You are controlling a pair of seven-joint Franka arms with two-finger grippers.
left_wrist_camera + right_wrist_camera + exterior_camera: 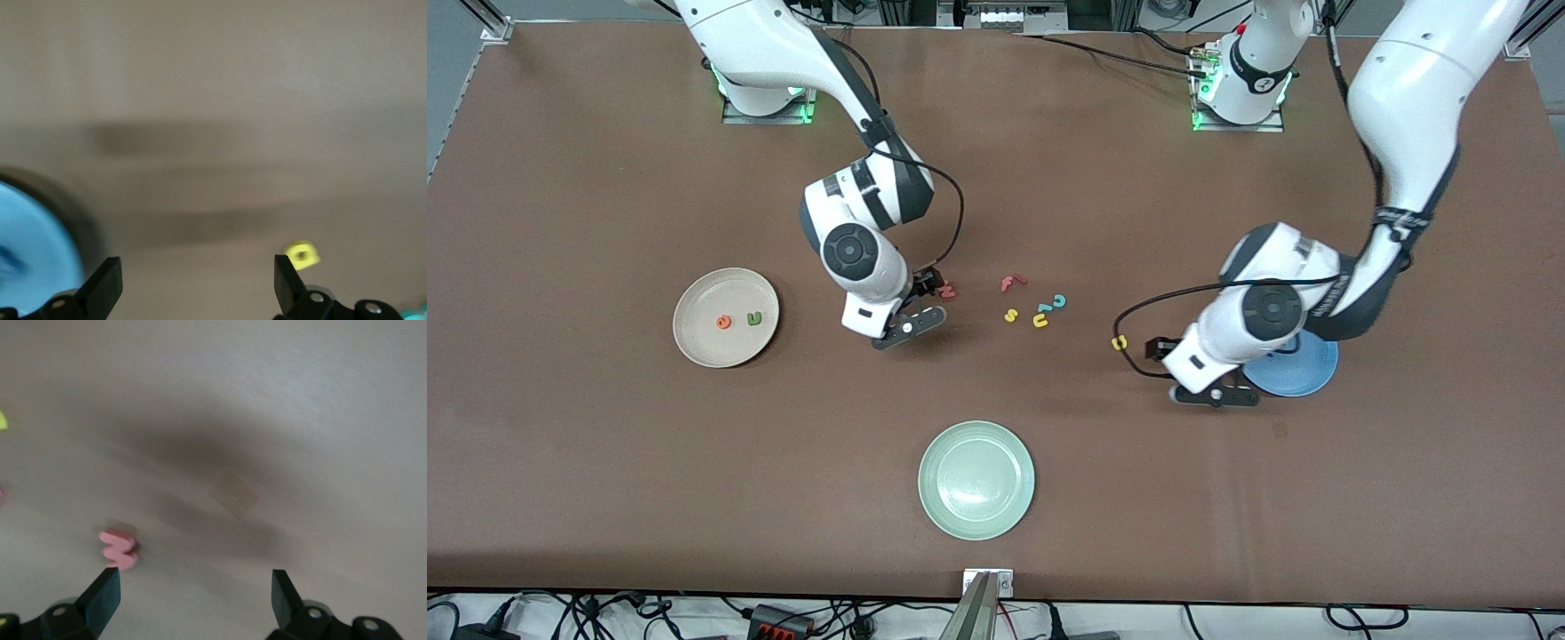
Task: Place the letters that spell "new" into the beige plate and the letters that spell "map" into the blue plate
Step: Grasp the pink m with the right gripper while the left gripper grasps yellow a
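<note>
The dull red w will finish the word "new" on the beige plate (694, 342), so the robot's right gripper should grab the w by its middle strokes next.
The beige plate (694, 342) toward the right arm's end holds the orange e (723, 322) and the green n (754, 318). My right gripper (919, 304) (193, 595) hangs open and empty over the table, with the dull red w (946, 291) (119, 549) lying just outside one finger. My left gripper (1184, 378) (197, 283) is open and empty between the yellow a (1120, 342) (302, 255) and the blue plate (1307, 372) (27, 253), which the left arm partly hides. A teal p (1043, 308) lies in the middle cluster. The blue m is hidden.
A red f (1011, 283), the teal p (1059, 301), a yellow s (1010, 315) and a yellow u (1040, 321) lie loose mid-table between the two grippers. A pale green plate (976, 480) sits nearer the front camera.
</note>
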